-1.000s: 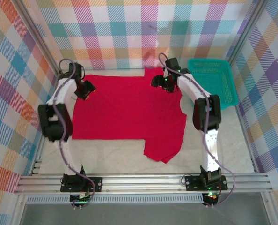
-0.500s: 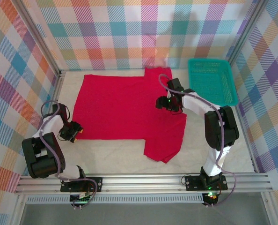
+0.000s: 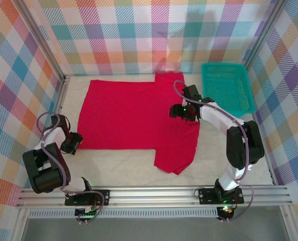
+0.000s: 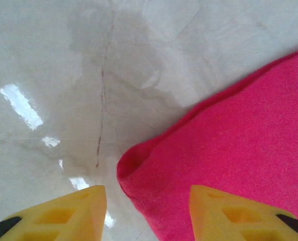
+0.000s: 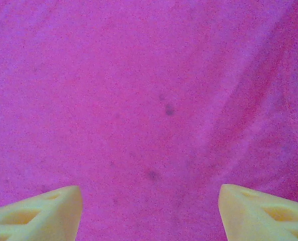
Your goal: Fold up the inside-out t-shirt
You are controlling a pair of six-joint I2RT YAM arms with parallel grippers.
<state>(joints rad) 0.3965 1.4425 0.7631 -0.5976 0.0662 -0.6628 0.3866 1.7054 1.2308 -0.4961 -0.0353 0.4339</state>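
Observation:
My left gripper should next grab the red t-shirt by its near corner (image 3: 81, 147) (image 4: 138, 179), away from the sleeves, to fold the t-shirt's near edge inward.
The red inside-out t-shirt (image 3: 134, 118) lies spread flat on the white table, with one sleeve hanging toward the front at right. My left gripper (image 3: 72, 143) hovers low at the shirt's near-left corner (image 4: 131, 168), jaws open, the corner lying between the yellow fingertips (image 4: 79, 211). My right gripper (image 3: 181, 111) is over the shirt's right side, jaws open just above flat red cloth (image 5: 149, 110), with nothing between its fingertips (image 5: 43, 208).
A teal plastic basket (image 3: 228, 88) stands at the back right, close to the right arm. Plaid walls and a metal frame (image 3: 149, 193) enclose the table. Bare white tabletop (image 3: 124, 165) lies in front of the shirt.
The left arm has swung from the shirt's back-left edge down to its near-left corner. The right gripper has moved from the back sleeve forward over the shirt's right side.

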